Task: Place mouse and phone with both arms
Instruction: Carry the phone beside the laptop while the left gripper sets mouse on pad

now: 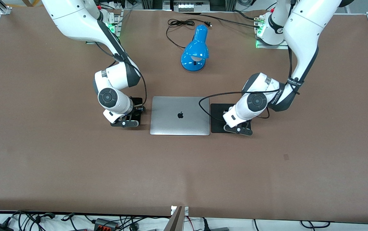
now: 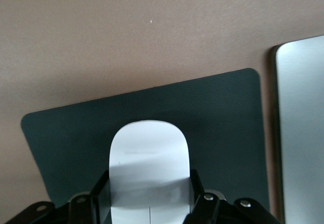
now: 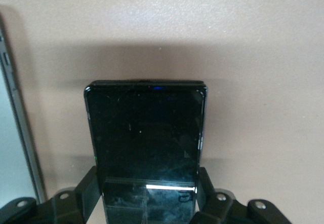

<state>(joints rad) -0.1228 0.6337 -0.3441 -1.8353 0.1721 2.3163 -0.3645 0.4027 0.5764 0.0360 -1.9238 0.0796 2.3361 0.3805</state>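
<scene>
I am holding the phone [image 3: 147, 138] low over the table beside the laptop's edge with my right gripper, so the phone would lie there. I need to open my right gripper now.
The white mouse [image 2: 149, 158] lies between the fingers of my left gripper [image 2: 150, 183], which is shut on its sides, low over the black square pad [image 2: 217, 122]. In the front view the left gripper [image 1: 238, 129] is over that pad [image 1: 217, 117], beside the closed silver laptop [image 1: 180, 115] toward the left arm's end; the wrist hides the mouse there. My right gripper [image 3: 147, 178] is shut on the sides of the black phone [image 3: 147, 138], low over the bare table beside the laptop's edge [image 3: 12, 158]. In the front view the right gripper [image 1: 126, 123] is beside the laptop toward the right arm's end.
A blue desk lamp [image 1: 195, 51] lies farther from the front camera than the laptop, its black cord [image 1: 177, 24] coiled near the robots' bases. The laptop's edge [image 2: 304, 133] is close beside the pad. Brown table stretches open nearer the camera.
</scene>
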